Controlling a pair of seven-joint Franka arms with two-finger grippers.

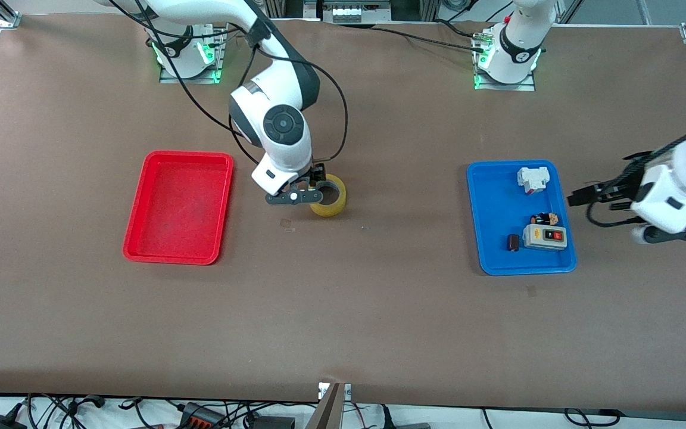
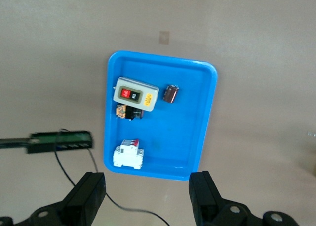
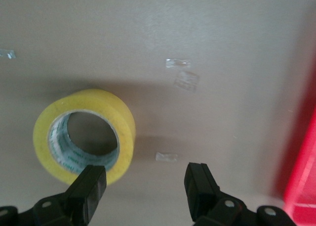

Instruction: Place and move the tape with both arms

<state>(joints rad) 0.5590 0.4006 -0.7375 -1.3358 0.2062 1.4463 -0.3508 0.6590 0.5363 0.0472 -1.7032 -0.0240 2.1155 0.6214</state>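
Note:
My right gripper grabs the yellow tape by its ring's side (image 1: 338,202) next. The tape then goes into the red tray (image 1: 177,207).
The tape (image 1: 329,200), a yellow ring with a wide hole, lies flat on the brown table between the two trays, nearer the red one. My right gripper (image 1: 312,189) hangs low beside it, toward the red tray. In the right wrist view that gripper (image 3: 145,186) is open with only bare table between its fingers, and the tape (image 3: 84,137) sits just outside one fingertip (image 3: 91,185). My left gripper (image 1: 676,231) waits in the air past the blue tray at the left arm's end of the table. In the left wrist view it (image 2: 148,196) is open and holds nothing.
A red tray (image 1: 179,205) lies toward the right arm's end. The blue tray (image 1: 480,226) holds a grey switch box (image 1: 545,237), a white breaker (image 1: 532,179) and two small dark parts. Scraps of clear tape (image 3: 177,63) stick to the table.

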